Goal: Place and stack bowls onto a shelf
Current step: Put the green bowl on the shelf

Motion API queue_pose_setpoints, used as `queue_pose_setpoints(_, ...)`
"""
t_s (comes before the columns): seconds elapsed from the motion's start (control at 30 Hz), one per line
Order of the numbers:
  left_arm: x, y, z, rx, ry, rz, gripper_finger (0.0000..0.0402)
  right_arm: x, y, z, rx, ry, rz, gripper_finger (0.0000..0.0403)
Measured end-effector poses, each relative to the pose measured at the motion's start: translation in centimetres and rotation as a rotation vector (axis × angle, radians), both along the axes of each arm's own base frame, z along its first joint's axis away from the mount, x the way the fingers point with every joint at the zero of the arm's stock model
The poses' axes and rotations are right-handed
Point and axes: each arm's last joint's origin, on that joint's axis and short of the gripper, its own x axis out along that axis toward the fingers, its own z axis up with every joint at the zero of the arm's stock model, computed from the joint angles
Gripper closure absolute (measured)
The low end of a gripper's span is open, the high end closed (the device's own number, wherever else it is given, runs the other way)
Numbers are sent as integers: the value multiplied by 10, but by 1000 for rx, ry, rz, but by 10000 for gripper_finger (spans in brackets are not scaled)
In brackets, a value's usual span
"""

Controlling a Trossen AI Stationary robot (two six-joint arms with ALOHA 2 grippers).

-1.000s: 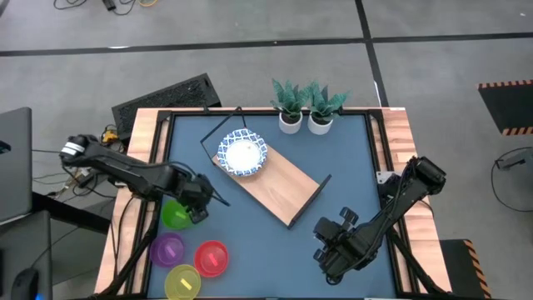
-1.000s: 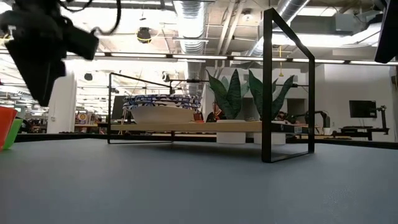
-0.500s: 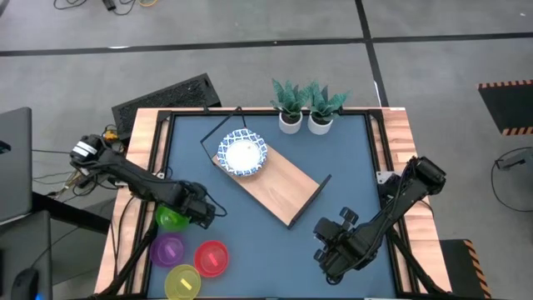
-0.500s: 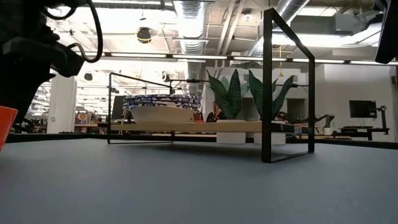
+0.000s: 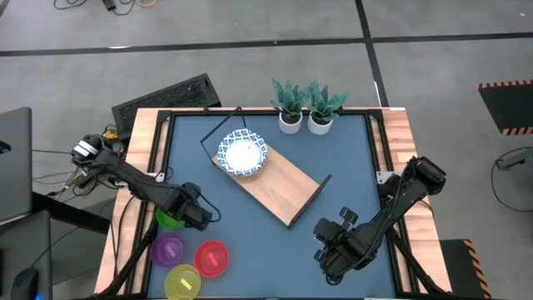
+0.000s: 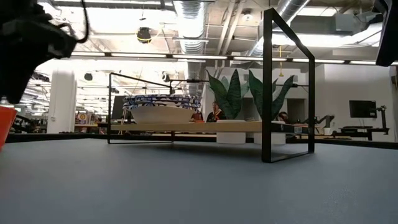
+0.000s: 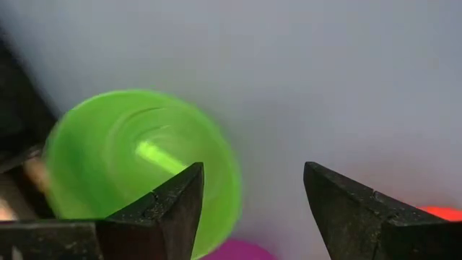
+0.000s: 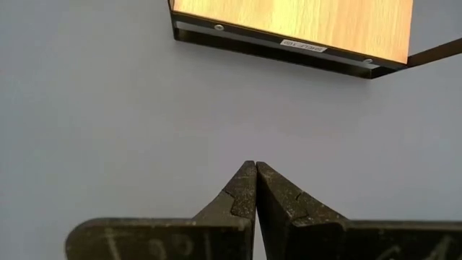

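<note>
My left fingers above the green bowl's rim (image 7: 229,173) must lower before closing.
A stack of white bowls with blue patterned rims (image 5: 242,154) sits on the far left end of the light-wood shelf (image 5: 279,185), which lies slantwise on the table. The stack shows in the low view too (image 6: 163,107). The green bowl (image 5: 170,220) stands on the table at the near left, with the purple (image 5: 167,249), red (image 5: 211,257) and yellow (image 5: 182,282) bowls nearer. My left gripper (image 5: 198,215) is open at the green bowl's right rim (image 7: 229,173). One finger (image 7: 177,206) is over its hollow and the other (image 7: 346,209) is outside. My right gripper (image 5: 329,254) is shut and empty at the near right. My left gripper's fingers stand on either side of the green bowl's rim (image 7: 229,173), coming from above. I cannot tell whether they touch it. The bowl stands upright on the table.
Two small white plant pots (image 5: 291,121) (image 5: 321,123) stand at the far edge behind the shelf. The shelf's black wire frames (image 6: 287,87) rise at both its ends. Bare blue tabletop (image 5: 250,250) lies between the two arms.
My left gripper has gone toward the table's near edge and down to the green bowl's right rim. The green bowl has shifted a little to the left; the other bowls have stayed in place.
</note>
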Motion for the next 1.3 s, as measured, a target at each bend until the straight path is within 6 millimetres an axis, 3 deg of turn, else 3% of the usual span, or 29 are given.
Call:
queue_pose_setpoints(0.4,15,-23,-46,35,164,-101,179,0,0,0,-1,3,8,372)
queue_pose_setpoints(0.57,18,-25,-59,49,224,-108,214,-1,1,0,0,7,13,372)
queue_pose_setpoints(0.93,19,-23,-59,92,207,-162,391,-1,0,0,-13,23,33,372)
queue_pose_setpoints(1.1,26,-26,-52,94,175,-253,400,-2,0,0,-16,25,33,372)
queue_pose_setpoints(1.3,46,-32,-24,154,74,-379,401,-2,0,0,-16,24,33,372)
